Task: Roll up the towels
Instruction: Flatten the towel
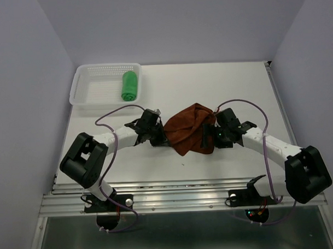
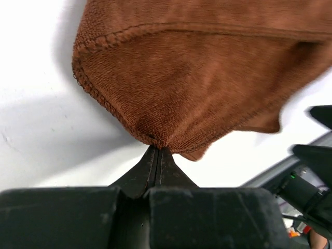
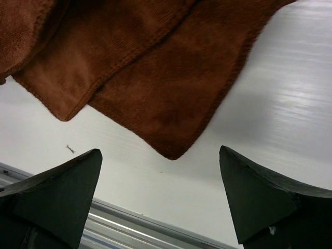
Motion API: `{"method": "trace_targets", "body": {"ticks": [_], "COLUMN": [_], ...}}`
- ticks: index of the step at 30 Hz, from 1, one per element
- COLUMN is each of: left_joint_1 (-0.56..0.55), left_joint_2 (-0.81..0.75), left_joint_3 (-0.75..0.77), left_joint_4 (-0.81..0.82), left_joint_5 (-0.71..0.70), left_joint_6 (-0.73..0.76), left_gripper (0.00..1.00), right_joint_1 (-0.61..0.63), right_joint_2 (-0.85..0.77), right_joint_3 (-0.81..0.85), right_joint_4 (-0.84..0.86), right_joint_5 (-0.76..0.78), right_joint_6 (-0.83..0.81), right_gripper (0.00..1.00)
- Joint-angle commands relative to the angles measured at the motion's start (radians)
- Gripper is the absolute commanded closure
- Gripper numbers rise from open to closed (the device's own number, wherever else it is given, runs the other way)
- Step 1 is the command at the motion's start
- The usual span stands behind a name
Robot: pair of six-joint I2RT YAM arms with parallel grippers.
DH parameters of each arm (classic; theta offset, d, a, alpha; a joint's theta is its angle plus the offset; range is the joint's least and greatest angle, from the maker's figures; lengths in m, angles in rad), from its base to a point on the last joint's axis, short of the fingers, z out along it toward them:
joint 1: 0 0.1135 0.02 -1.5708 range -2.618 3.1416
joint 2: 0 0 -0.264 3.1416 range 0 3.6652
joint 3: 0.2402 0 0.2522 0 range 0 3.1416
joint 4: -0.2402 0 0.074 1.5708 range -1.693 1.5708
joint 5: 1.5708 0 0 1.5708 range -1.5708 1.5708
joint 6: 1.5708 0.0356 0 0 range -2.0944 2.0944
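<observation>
My right gripper is to grab the rust reddish-brown towel's loose corner [image 1: 210,152] [image 3: 174,152] next, so that both held corners can pull the towel straight for rolling.
The rust reddish-brown towel [image 1: 189,129] lies crumpled in the middle of the table between my two grippers. My left gripper [image 1: 159,137] is shut on its left edge; in the left wrist view the shut gripper [image 2: 157,149] pinches a bunched corner of the towel [image 2: 197,83]. My right gripper [image 1: 210,136] is at the towel's right side and is open. In the right wrist view the gripper [image 3: 160,152] stands wide apart, with a corner of the towel [image 3: 155,67] lying on the table just beyond it. The green towel [image 1: 130,85] lies rolled up in the white basket [image 1: 88,90].
The white perforated basket stands at the table's back left. The metal rail of the table's front edge [image 3: 145,223] runs just below the right gripper. Purple walls close in the table on the left, back and right.
</observation>
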Motion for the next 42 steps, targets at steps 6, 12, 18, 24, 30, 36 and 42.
{"method": "trace_targets", "body": {"ticks": [6,12,18,24,30,36,42], "left_joint_1": [0.030,0.082,0.128,0.187,0.194,0.210,0.214], "left_joint_2": [-0.187,-0.248,-0.307,-0.359,-0.377,-0.391,-0.407], "left_joint_3": [0.013,0.030,0.054,0.076,0.102,0.087,0.084], "left_joint_4": [-0.024,-0.035,-0.038,-0.033,-0.068,-0.073,-0.085], "left_joint_5": [0.078,0.090,0.054,0.032,-0.008,-0.017,-0.023], "left_joint_6": [0.005,-0.004,-0.038,-0.058,-0.059,-0.071,-0.067], "left_gripper": [1.00,1.00,1.00,1.00,1.00,1.00,1.00], "right_joint_1": [0.133,0.204,0.224,0.235,0.342,0.477,0.597], "right_joint_2": [0.098,0.111,0.042,0.031,0.029,0.121,0.284], "right_joint_3": [-0.001,-0.005,-0.004,-0.007,0.056,0.108,0.196], "right_joint_4": [0.080,0.046,0.049,0.051,0.066,0.131,0.114], "right_joint_5": [0.243,0.316,0.289,0.283,0.321,0.342,0.453], "right_joint_6": [0.129,0.171,0.183,0.211,0.189,0.201,0.286], "right_gripper": [0.04,0.09,0.09,0.09,0.09,0.09,0.12]}}
